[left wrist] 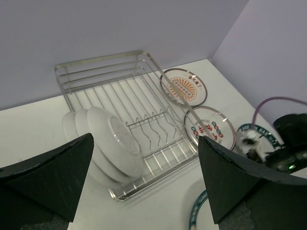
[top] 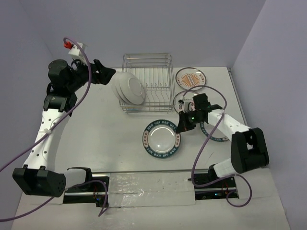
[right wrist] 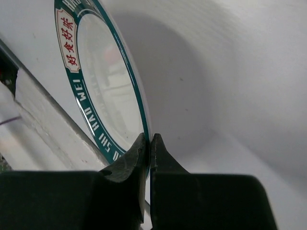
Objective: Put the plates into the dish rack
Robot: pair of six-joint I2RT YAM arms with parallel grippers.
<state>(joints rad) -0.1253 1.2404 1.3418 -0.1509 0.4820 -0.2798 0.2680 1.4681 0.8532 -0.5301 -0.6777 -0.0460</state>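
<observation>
I should next grab the teal-rimmed plate's rim with my left gripper, opposite my right gripper, so the plate can be loaded on edge into the rack (top: 152, 72) (left wrist: 142, 120).
The silver wire dish rack (top: 152, 72) stands at the back centre. Three white plates (top: 129, 88) stand on edge in its front left end, undersides showing; they also show in the left wrist view (left wrist: 109, 140). My left gripper (top: 108, 75) is open and empty, just left of those plates. My right gripper (top: 184, 125) is shut on the right rim of a teal-rimmed plate (top: 161, 139) in front of the rack. In the right wrist view the fingertips (right wrist: 140, 146) pinch that plate's (right wrist: 103, 81) rim, with a shadow on the table beneath it.
An orange-centred plate (top: 190, 78) lies right of the rack, with a red-ringed plate (top: 181, 99) in front of it. Another teal-rimmed plate (top: 217, 133) lies under my right arm. Walls close the back and right sides.
</observation>
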